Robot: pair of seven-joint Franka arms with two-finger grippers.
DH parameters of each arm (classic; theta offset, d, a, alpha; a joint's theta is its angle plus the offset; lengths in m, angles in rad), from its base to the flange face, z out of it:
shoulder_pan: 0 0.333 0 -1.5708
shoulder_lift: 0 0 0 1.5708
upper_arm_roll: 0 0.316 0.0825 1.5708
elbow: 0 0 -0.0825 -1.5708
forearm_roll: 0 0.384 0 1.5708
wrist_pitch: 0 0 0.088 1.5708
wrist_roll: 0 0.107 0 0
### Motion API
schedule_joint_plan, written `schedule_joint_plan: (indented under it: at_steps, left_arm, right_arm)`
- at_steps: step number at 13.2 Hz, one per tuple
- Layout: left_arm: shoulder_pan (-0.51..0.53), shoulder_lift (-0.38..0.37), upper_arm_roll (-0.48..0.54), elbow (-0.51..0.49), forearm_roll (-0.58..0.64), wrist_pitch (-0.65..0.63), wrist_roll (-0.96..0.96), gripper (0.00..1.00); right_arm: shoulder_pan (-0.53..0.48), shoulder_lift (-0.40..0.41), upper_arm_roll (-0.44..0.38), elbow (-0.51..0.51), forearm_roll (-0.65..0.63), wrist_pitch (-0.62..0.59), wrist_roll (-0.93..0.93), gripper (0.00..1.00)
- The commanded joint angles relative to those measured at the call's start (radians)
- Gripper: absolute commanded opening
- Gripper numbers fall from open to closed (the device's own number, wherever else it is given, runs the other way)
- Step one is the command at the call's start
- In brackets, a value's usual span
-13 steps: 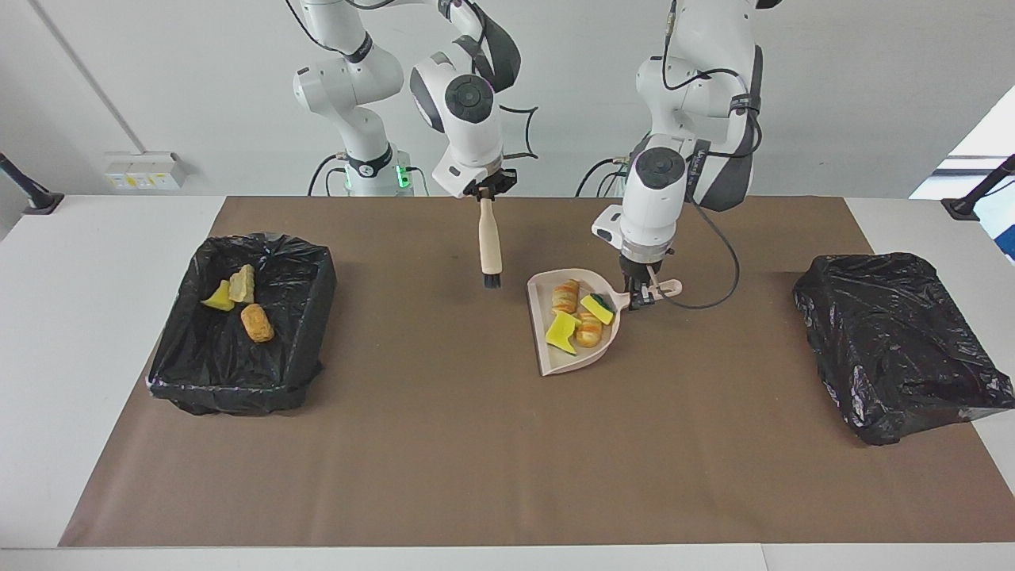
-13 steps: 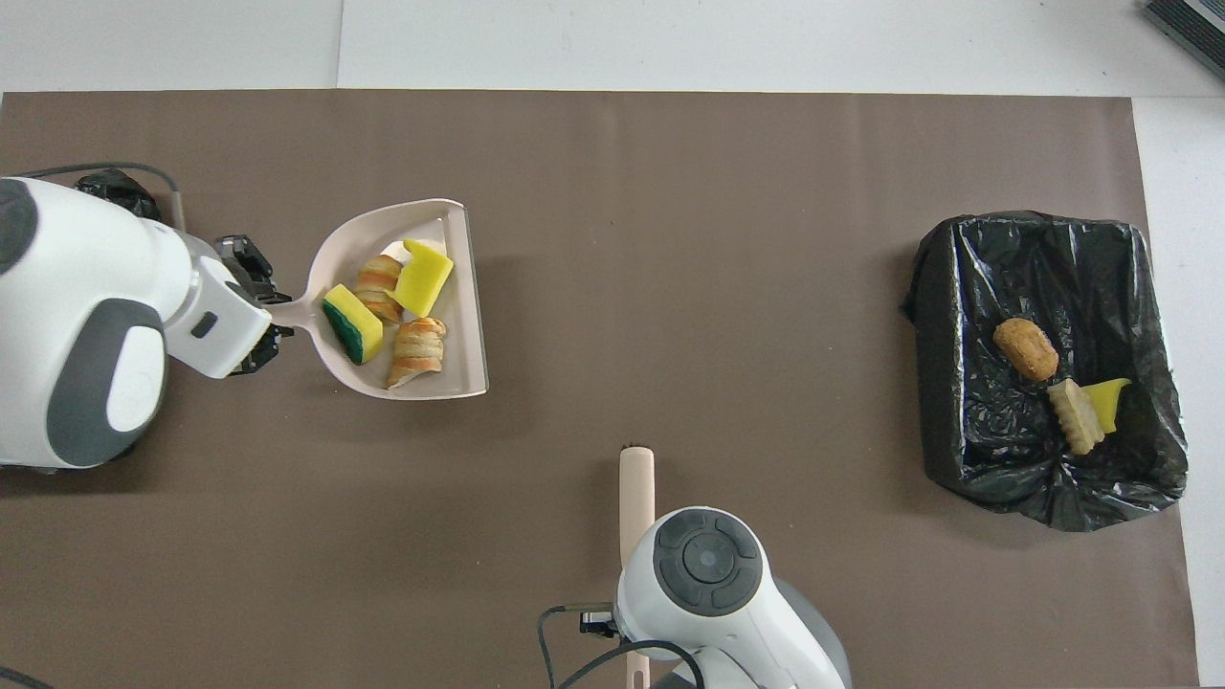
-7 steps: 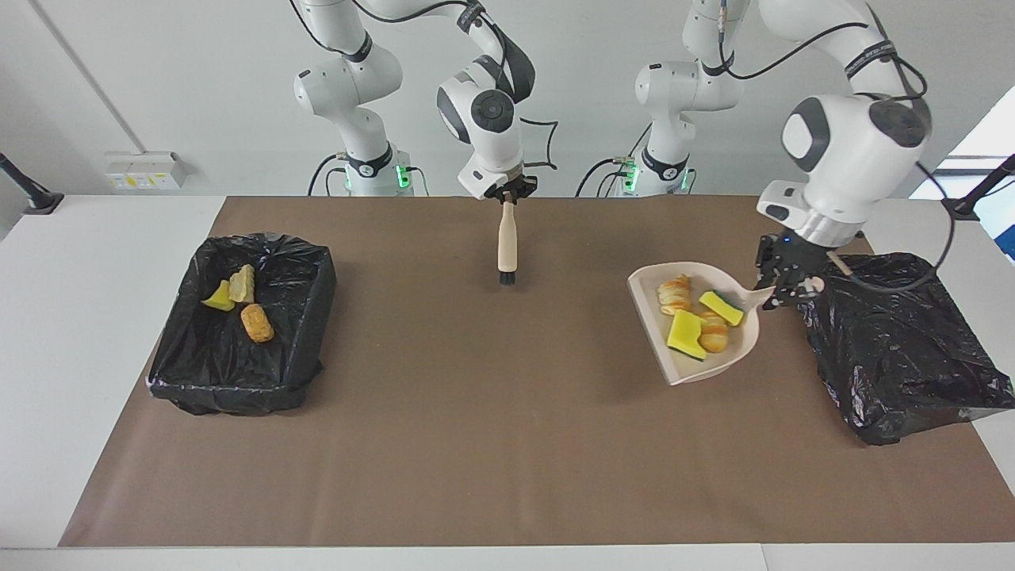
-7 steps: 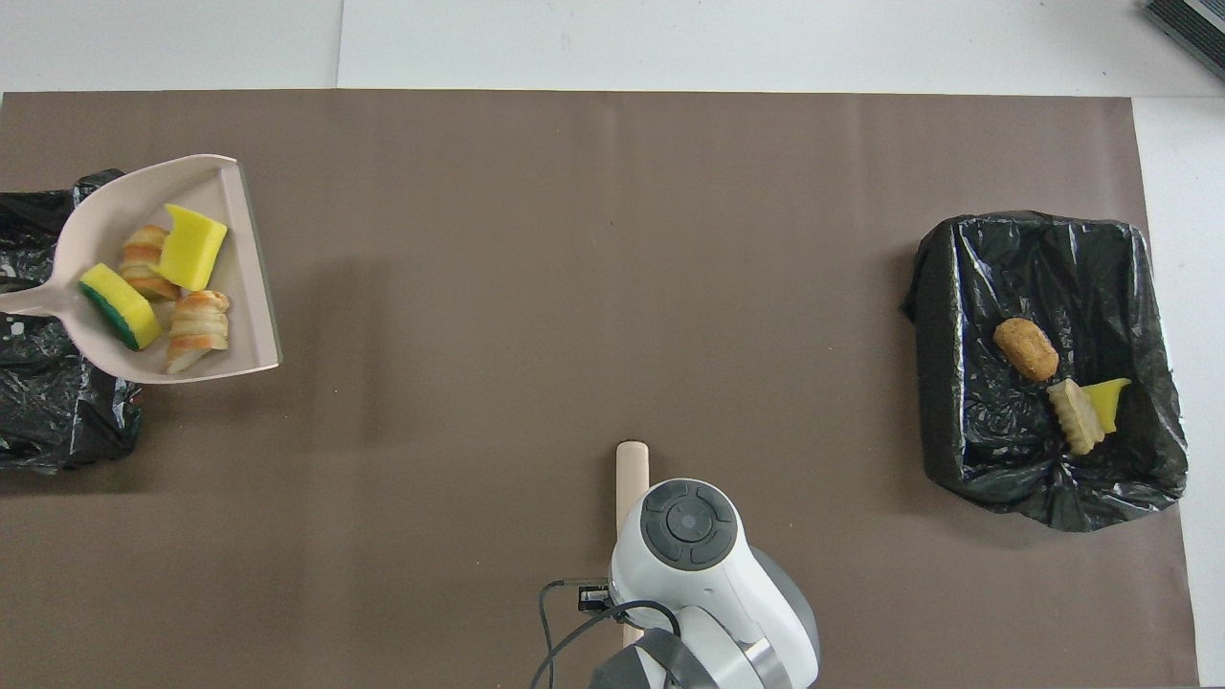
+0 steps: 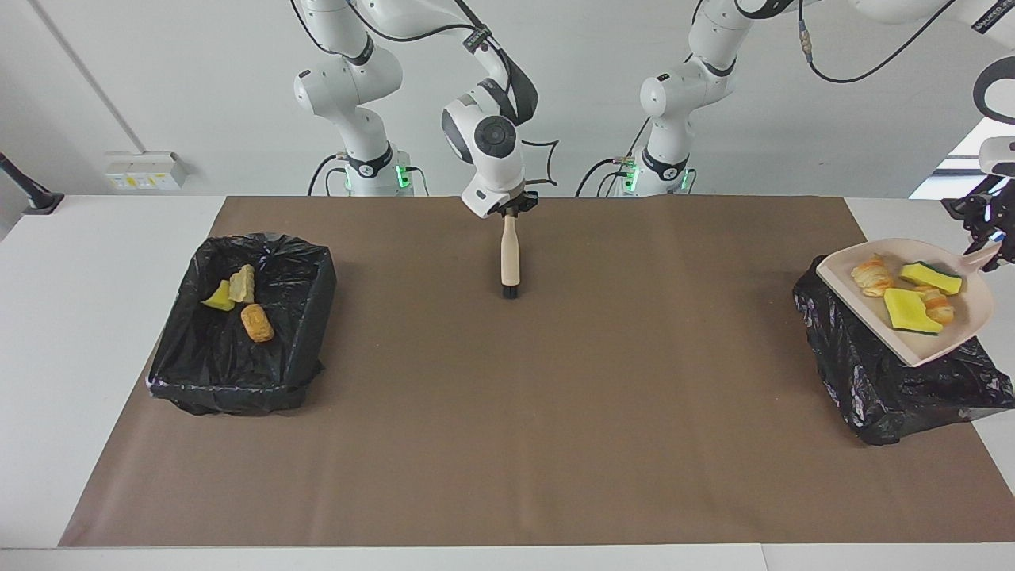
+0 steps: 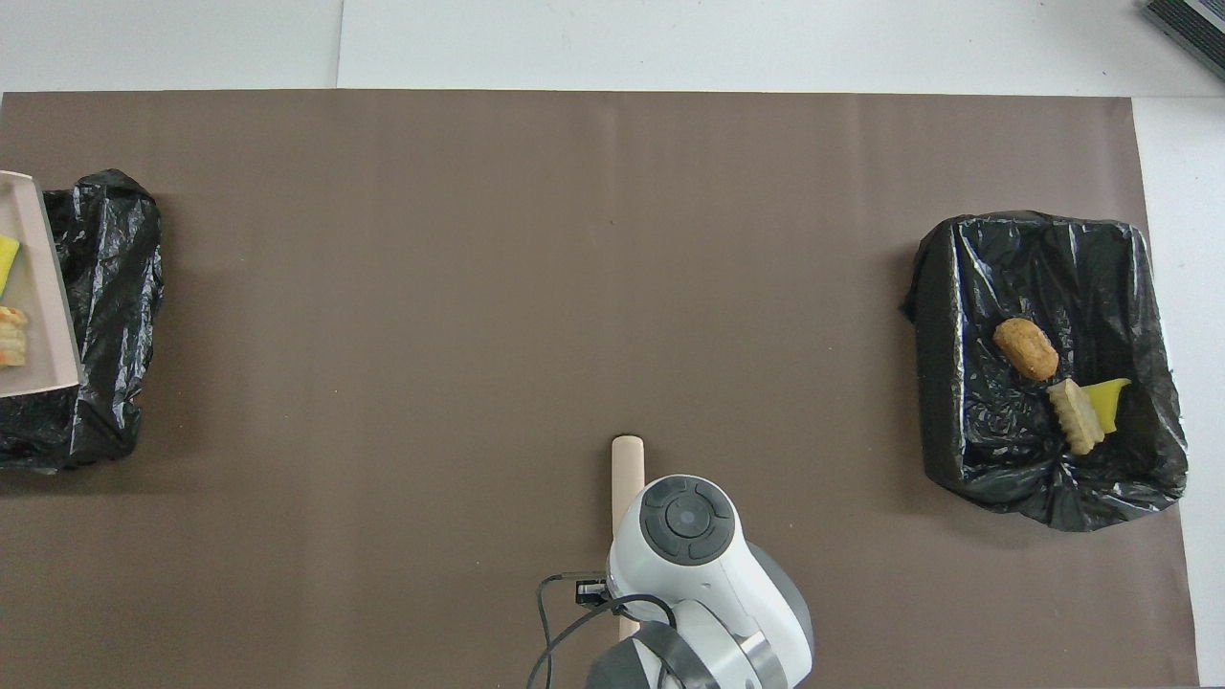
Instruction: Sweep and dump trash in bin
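The brush head rests low on the brown mat, so the brush would lie safely. My right gripper should open now and let go of the brush.
My left gripper (image 5: 990,242) is shut on the handle of the beige dustpan (image 5: 966,316) and holds it up over the black bin (image 5: 864,381) at the left arm's end. Several pieces of trash lie in the pan: a bread-like lump (image 5: 871,275), a green-layered sponge (image 5: 929,276), a yellow sponge (image 5: 910,311) and another lump (image 5: 940,301). In the overhead view only the pan's edge (image 6: 43,287) shows over that bin (image 6: 105,287). My right gripper (image 5: 511,208) is shut on the brush (image 5: 511,254), which hangs bristles-down over the mat.
A second black bin (image 5: 313,317) at the right arm's end holds three pieces of trash (image 5: 256,323); it also shows in the overhead view (image 6: 943,383). The brush handle (image 6: 627,464) pokes out from under the right arm. A brown mat (image 5: 507,412) covers the table.
My left gripper has carried the loaded dustpan from the middle of the mat up and over the bin at the left arm's end. The right gripper with the brush shifted slightly.
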Motion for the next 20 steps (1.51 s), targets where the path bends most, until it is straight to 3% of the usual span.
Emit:
schedule_joint_plan:
  at_steps: [1, 2, 3, 4, 5, 9, 13, 16, 18, 20]
  left_arm:
    - [0.027, 0.044, -0.011, 0.039, 0.176, 0.073, 0.031, 0.00]
    - [0.018, 0.045, -0.012, 0.039, 0.231, 0.099, 0.047, 0.00]
    - [0.011, 0.044, -0.012, 0.035, 0.290, 0.114, 0.048, 0.00]
    - [0.008, 0.045, -0.012, 0.021, 0.356, 0.128, 0.047, 0.00]
    - [0.006, 0.042, -0.014, 0.007, 0.411, 0.137, 0.047, 0.00]
    - [-0.017, 0.031, -0.012, -0.021, 0.598, 0.148, 0.044, 0.00]
    - [-0.018, 0.030, -0.014, -0.005, 0.712, 0.163, 0.042, 0.00]
    - [-0.018, 0.007, -0.022, 0.030, 0.674, 0.153, 0.038, 0.00]
    - [-0.044, -0.005, -0.025, 0.032, 0.575, 0.122, 0.030, 0.00]
    - [-0.098, -0.005, -0.025, 0.086, 0.504, 0.027, 0.012, 0.00]
  right_arm:
    - [-0.007, 0.012, 0.003, 0.003, 0.004, 0.016, -0.016, 0.00]
    - [-0.008, 0.014, 0.003, 0.003, 0.004, 0.018, -0.016, 0.08]
    - [-0.008, 0.015, 0.003, 0.004, 0.004, 0.018, -0.022, 0.34]
    - [-0.008, 0.020, 0.001, 0.010, -0.002, 0.016, -0.031, 0.78]
    - [-0.011, 0.027, 0.001, 0.021, -0.009, 0.015, -0.040, 1.00]
    - [-0.034, 0.067, -0.009, 0.110, -0.138, 0.018, -0.030, 1.00]
    - [-0.201, 0.052, -0.008, 0.203, -0.305, 0.015, -0.072, 1.00]
    - [-0.340, 0.040, -0.008, 0.243, -0.373, 0.016, -0.169, 1.00]
    - [-0.436, 0.043, -0.005, 0.283, -0.373, 0.007, -0.181, 1.00]
    - [-0.488, 0.043, -0.008, 0.308, -0.375, 0.001, -0.189, 1.00]
